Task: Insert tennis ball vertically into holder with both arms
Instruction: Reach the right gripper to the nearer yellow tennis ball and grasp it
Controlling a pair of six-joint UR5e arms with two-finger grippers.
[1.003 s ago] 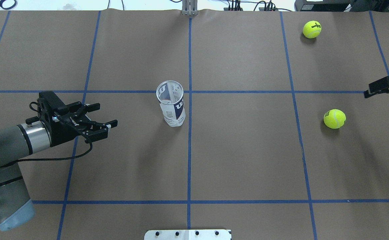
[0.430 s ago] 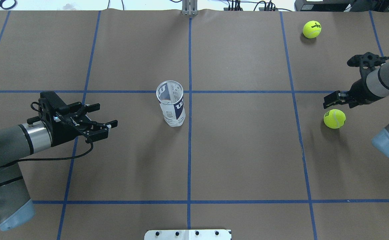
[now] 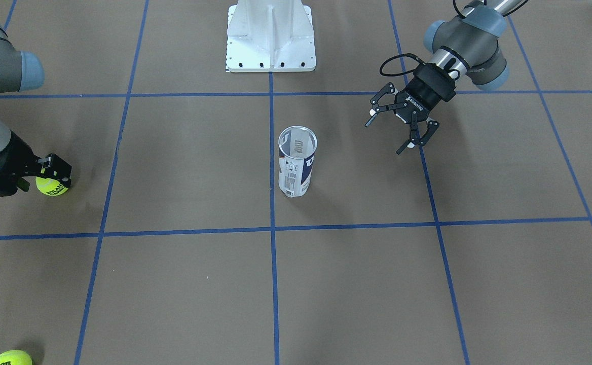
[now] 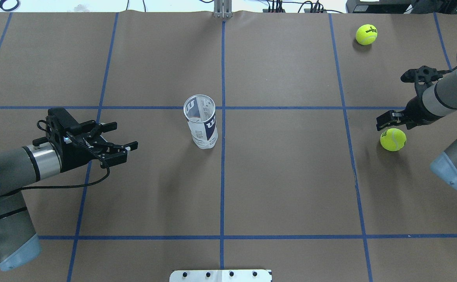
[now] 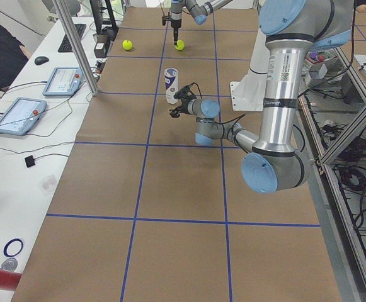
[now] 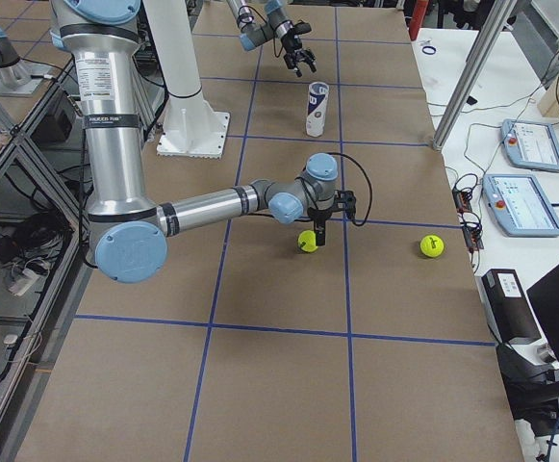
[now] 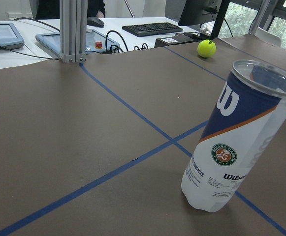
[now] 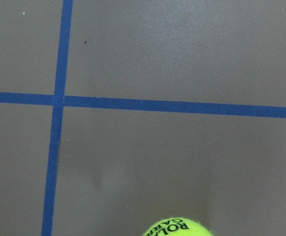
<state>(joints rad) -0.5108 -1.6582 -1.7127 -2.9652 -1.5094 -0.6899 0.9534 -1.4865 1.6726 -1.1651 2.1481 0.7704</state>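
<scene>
I next need to grip the yellow tennis ball's round sides with my right gripper, to put the ball vertically into the clear holder [image 3: 297,161].
The clear Wilson holder [image 4: 200,125] stands upright and empty-looking at the table's middle; it also shows in the front view [image 3: 297,162] and the left wrist view [image 7: 236,142]. My left gripper [image 4: 126,135] is open and empty, pointing at the holder from about a gripper-length to its left [image 3: 383,137]. A yellow tennis ball [image 4: 393,140] lies at the right. My right gripper [image 4: 387,122] is open and points down, close over and beside this ball [image 3: 52,186] without holding it. The ball's top shows at the bottom of the right wrist view [image 8: 177,228].
A second tennis ball [image 4: 366,34] lies at the far right corner. The white metal base [image 4: 220,275] sits at the near edge. Blue tape lines cross the brown table cover. Tablets and cables lie on the side table [image 6: 529,144].
My right arm came in from the right edge and moved its gripper left and down to the near tennis ball. My left gripper and the holder have not moved.
</scene>
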